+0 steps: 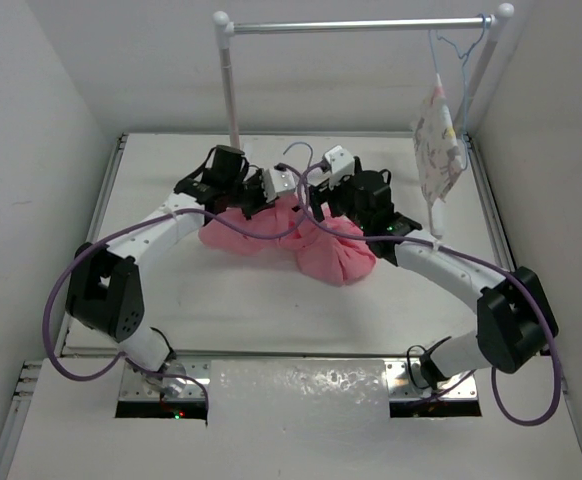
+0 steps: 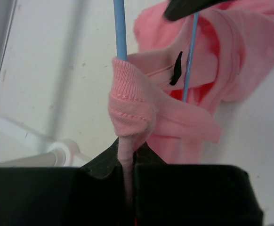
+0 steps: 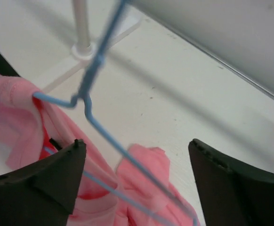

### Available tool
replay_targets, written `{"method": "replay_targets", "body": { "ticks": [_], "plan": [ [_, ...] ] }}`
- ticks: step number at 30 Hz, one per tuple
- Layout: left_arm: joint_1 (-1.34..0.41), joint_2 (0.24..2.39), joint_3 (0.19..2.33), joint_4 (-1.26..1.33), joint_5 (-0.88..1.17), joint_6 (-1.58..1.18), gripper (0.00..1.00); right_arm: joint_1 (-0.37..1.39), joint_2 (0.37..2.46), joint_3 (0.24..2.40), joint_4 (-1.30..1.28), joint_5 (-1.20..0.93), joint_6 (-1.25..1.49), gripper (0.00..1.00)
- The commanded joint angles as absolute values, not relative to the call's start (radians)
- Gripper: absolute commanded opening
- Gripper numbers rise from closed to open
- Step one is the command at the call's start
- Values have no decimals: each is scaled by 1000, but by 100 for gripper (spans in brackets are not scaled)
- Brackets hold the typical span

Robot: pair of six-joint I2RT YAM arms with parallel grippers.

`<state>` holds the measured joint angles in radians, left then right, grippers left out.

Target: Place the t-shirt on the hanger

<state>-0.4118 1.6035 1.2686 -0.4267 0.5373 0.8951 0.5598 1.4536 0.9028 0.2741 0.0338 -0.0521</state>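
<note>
The right gripper grabs the t-shirt's collar edge (image 1: 301, 212) (image 3: 112, 184) next, opposite my left gripper, to stretch the collar's opening over the hanger's side.
The salmon-pink t-shirt (image 1: 316, 250) lies bunched on the table between both arms. The pale-blue wire hanger (image 1: 299, 152) stands in it, hook upward. My left gripper (image 1: 268, 205) is shut on a fold of the shirt's collar edge (image 2: 127, 155), which wraps round one hanger wire (image 2: 120, 28). My right gripper (image 3: 137, 157) is open. The hanger's shoulder wire (image 3: 113, 141) runs between its fingers (image 3: 57, 179) without touching them, over the pink cloth (image 3: 146, 169). Part of the hanger is hidden inside the shirt.
A white clothes rack (image 1: 361, 25) stands at the back, its left pole (image 1: 231, 90) just behind the grippers. A white printed garment (image 1: 437, 140) hangs on a second hanger at the rack's right end. The rack's foot shows in the right wrist view (image 3: 83, 47).
</note>
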Motion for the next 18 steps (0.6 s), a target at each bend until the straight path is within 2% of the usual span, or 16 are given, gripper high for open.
{"method": "replay_targets", "body": {
  "ticks": [1, 2, 3, 7, 8, 11, 12, 15, 18],
  "plan": [
    [-410, 1557, 1247, -219, 355, 634, 0, 558, 1407, 936, 224, 205, 86, 89],
    [-410, 1551, 1240, -215, 341, 589, 0, 558, 1379, 925, 221, 225, 147, 96],
    [-410, 1548, 1236, -207, 336, 568, 0, 558, 1362, 917, 216, 232, 181, 98],
    [-410, 1540, 1229, -203, 321, 474, 0, 560, 1273, 842, 241, 253, 329, 99],
    [-410, 1536, 1226, -198, 322, 441, 0, 558, 1260, 797, 258, 262, 394, 96],
    [-410, 1537, 1216, -180, 340, 381, 0, 569, 1239, 700, 379, 241, 504, 80],
    [-410, 1539, 1215, -178, 348, 368, 0, 572, 1262, 686, 408, 236, 526, 64],
    [-410, 1542, 1203, -166, 380, 345, 0, 583, 1368, 707, 465, 194, 580, 35],
    [-410, 1539, 1193, -160, 387, 339, 0, 586, 1440, 744, 509, 127, 635, 32]
  ]
}}
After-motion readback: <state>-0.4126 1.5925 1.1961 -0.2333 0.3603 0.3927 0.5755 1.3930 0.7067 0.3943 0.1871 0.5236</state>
